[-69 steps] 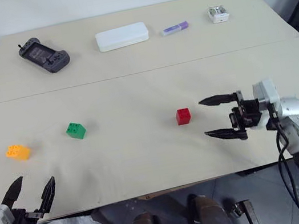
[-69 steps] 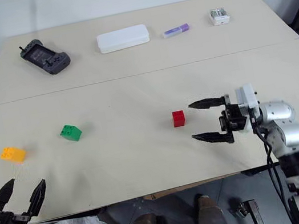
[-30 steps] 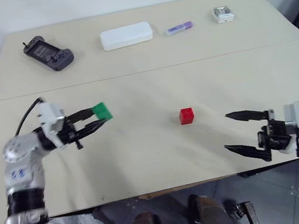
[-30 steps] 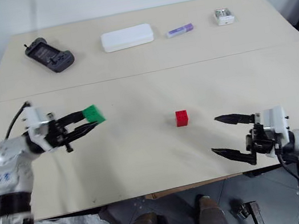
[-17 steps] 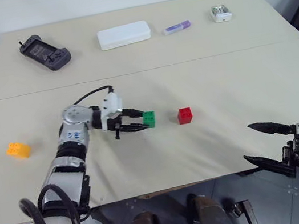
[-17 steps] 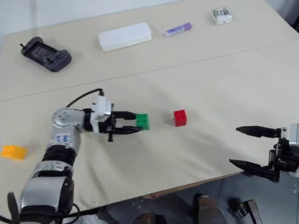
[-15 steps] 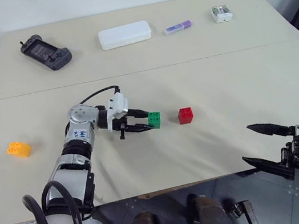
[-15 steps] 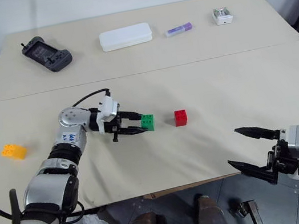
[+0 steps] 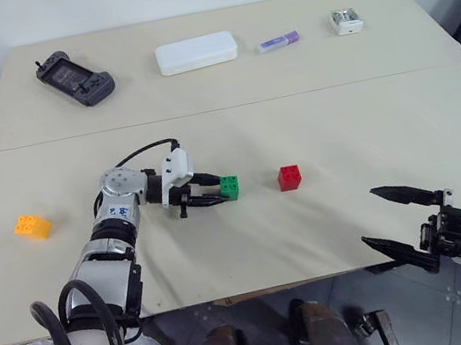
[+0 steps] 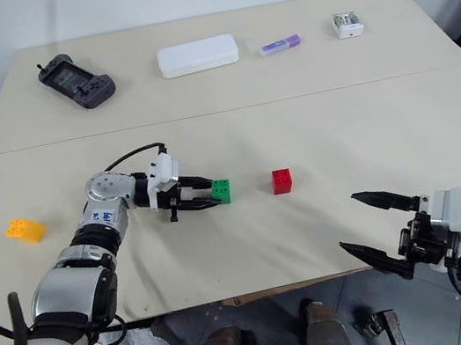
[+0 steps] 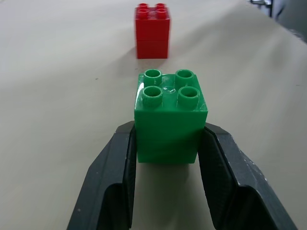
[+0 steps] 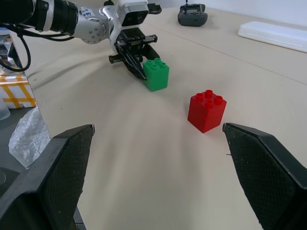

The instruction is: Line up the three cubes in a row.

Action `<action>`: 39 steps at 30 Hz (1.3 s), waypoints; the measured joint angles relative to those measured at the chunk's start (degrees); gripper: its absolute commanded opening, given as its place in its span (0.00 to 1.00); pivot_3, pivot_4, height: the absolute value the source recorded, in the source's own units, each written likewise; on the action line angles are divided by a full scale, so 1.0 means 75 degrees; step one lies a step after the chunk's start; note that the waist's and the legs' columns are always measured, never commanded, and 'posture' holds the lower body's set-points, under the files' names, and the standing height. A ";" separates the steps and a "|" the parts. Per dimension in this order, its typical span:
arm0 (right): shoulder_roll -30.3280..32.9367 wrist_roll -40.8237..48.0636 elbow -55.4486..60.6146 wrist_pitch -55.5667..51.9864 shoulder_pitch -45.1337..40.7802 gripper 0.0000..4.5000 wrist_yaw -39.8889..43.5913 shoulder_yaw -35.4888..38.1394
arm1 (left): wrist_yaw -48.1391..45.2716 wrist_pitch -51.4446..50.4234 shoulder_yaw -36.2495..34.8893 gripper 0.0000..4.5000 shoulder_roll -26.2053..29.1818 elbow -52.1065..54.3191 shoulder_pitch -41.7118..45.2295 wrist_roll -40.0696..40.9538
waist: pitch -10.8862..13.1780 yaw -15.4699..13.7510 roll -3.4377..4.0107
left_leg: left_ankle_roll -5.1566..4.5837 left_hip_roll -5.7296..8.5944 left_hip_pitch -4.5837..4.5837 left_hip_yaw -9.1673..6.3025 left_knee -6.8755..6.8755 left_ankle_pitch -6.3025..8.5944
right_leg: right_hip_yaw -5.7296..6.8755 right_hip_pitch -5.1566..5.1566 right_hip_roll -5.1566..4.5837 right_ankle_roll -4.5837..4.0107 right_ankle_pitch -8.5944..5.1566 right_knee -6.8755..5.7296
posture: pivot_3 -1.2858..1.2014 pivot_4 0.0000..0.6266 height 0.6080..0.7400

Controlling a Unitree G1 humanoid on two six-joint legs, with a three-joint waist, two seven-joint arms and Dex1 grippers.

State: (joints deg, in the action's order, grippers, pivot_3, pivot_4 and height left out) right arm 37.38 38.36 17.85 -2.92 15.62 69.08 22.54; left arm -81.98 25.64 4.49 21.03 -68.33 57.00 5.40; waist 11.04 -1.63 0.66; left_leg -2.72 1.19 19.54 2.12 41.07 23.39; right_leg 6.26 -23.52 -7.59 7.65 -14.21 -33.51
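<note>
The green cube's lower edge rests on the beige table beside the red cube (image 9: 289, 177) and the green cube would stand, so it is time for my left gripper to open now.
My left gripper (image 9: 220, 190) is shut on the green cube (image 9: 230, 187), one black finger on each side of it (image 11: 168, 120). The cube is upright and low on the beige table (image 9: 339, 126). The red cube (image 9: 289, 177) stands a short gap to its right, apart from it (image 11: 152, 29). The orange-yellow cube (image 9: 32, 227) lies alone at the far left of the table. My right gripper (image 9: 370, 217) hangs open at the table's front right edge, holding nothing. Its wrist view looks across at the red cube (image 12: 206, 110) and the green cube (image 12: 156, 74).
Along the back of the table lie a dark game controller (image 9: 75, 78), a white rectangular case (image 9: 196, 53), a small purple-and-white item (image 9: 278, 41) and a small white boxy item (image 9: 348, 20). A seam (image 9: 306, 92) runs across the table between them and the cubes.
My left gripper has carried the green cube to the right and down, setting it low beside the red cube. The right gripper has moved, still open, away from the red cube to the front right edge.
</note>
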 measured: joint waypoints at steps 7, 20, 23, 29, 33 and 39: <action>0.0001 -0.0006 -0.0027 0.0024 -0.0127 1.00 0.0009 -0.0011 | 0.0012 -0.0090 -0.0014 0.61 0.0001 -0.0029 -0.0006 -0.0129 | 0.0000 0.0003 0.0000 | 0.0000 0.0003 0.0001 0.0005 0.0001 0.0000 | 0.0001 0.0001 0.0002 0.0000 0.0000 0.0000 | 0.52 0.24 1.00; -0.0318 -0.0228 -0.0667 0.0072 -0.1740 1.00 -0.0249 -0.0835 | -0.0199 -0.0795 -0.1395 1.00 0.1268 0.2957 -0.1685 0.1147 | 0.0000 0.0275 0.0002 | 0.0004 -0.0040 -0.0016 0.0006 -0.0003 0.0000 | -0.0019 -0.0011 0.0007 -0.0001 -0.0001 -0.0008 | 0.52 0.24 1.00; -0.0476 -0.0466 -0.1078 0.0234 -0.2368 1.00 -0.0318 -0.1105 | 0.0590 -0.1655 -0.2207 1.00 0.1650 0.5178 -0.3338 0.1838 | 0.0001 0.0262 0.0008 | 0.0006 -0.0040 -0.0015 -0.0007 -0.0001 0.0001 | -0.0018 -0.0013 -0.0001 -0.0007 -0.0004 -0.0015 | 0.52 0.24 1.00; -0.0777 -0.0318 -0.1472 0.0177 -0.3527 1.00 0.0179 -0.1768 | 0.3772 -0.2622 -0.4853 1.00 0.0956 0.8413 -0.7337 0.2625 | -0.0001 0.0283 0.0010 | 0.0012 -0.0033 -0.0034 -0.0020 -0.0008 0.0013 | -0.0035 0.0003 -0.0019 -0.0008 -0.0002 -0.0001 | 0.52 0.24 1.00; -0.0875 -0.0303 -0.1696 0.0194 -0.3946 1.00 0.0460 -0.2028 | 0.5228 -0.2725 -0.5969 1.00 0.0092 0.8904 -0.9002 0.2858 | 0.0001 0.0132 0.0003 | 0.0025 -0.0043 -0.0034 -0.0039 0.0001 0.0024 | -0.0017 0.0010 -0.0009 -0.0017 -0.0007 0.0000 | 0.52 0.24 1.00; -0.0952 -0.0327 -0.1845 0.0219 -0.4390 1.00 0.0728 -0.2323 | 0.6293 -0.2497 -0.6874 1.00 -0.0381 0.8720 -0.9531 0.3397 | -0.0003 0.0031 0.0000 | 0.0030 -0.0030 -0.0038 -0.0038 0.0011 0.0027 | -0.0021 0.0009 -0.0067 -0.0022 -0.0006 -0.0005 | 0.52 0.24 1.00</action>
State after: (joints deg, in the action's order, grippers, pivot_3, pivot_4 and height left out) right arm 30.24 35.91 4.01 -1.28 -17.31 74.54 5.12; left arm -34.78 6.92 -47.06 18.18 -2.93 -14.48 30.88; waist 11.02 -1.40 0.66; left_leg -2.50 0.96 19.25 1.83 41.15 23.60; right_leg 6.10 -23.46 -8.10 7.48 -14.26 -33.55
